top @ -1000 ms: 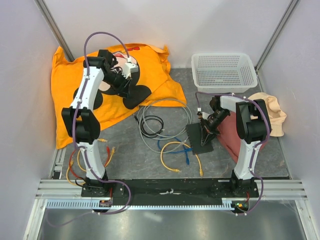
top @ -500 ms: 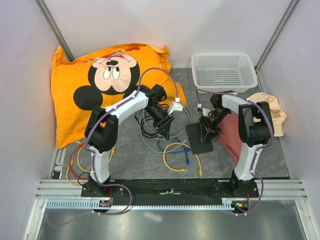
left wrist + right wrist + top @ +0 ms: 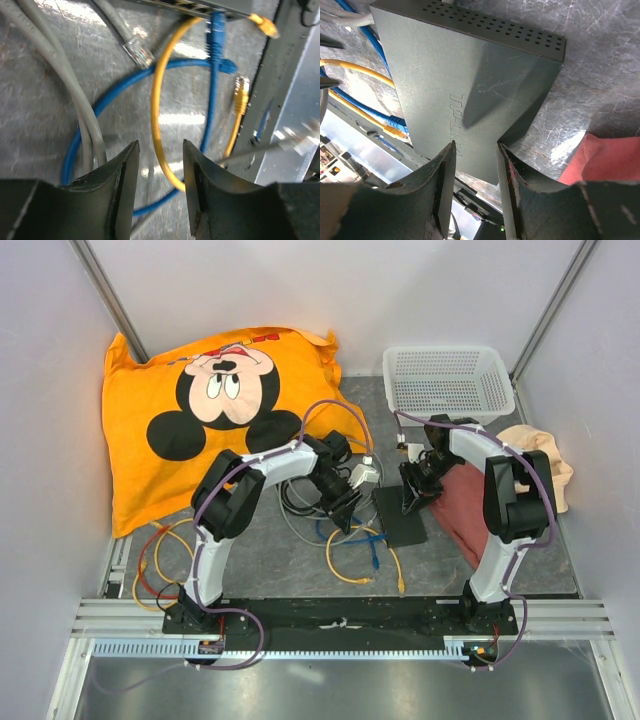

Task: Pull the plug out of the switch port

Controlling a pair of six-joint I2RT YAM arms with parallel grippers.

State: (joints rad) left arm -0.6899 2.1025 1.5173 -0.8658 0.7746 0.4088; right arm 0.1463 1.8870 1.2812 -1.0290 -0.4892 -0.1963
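I will move the loose yellow cable over to the other yellow cables on the left, so my left gripper will next grab its mid-length curve, apart from the blue cable.
The black switch [image 3: 405, 525] lies flat on the grey table at centre right; its top fills the right wrist view [image 3: 470, 90]. In the left wrist view its port edge [image 3: 200, 6] runs along the top, with a blue plug [image 3: 216, 22] going into it and a yellow cable [image 3: 159, 100] passing by it. My left gripper [image 3: 345, 518] [image 3: 159, 175] is open and empty, over the blue and yellow cables just left of the switch. My right gripper [image 3: 408, 502] [image 3: 472, 165] is open and empty, just above the switch's top.
A loose grey-cabled plug [image 3: 140, 52] and a loose yellow plug [image 3: 241, 92] lie near the ports. Coiled grey cable [image 3: 300, 490] lies left of the switch. A red cloth [image 3: 460, 510] lies right of it. A white mesh basket [image 3: 448, 380] and an orange pillow [image 3: 170, 440] lie behind.
My left arm has swung from over the orange pillow at the far left down to the cables beside the switch. My right gripper has shifted slightly over the switch.
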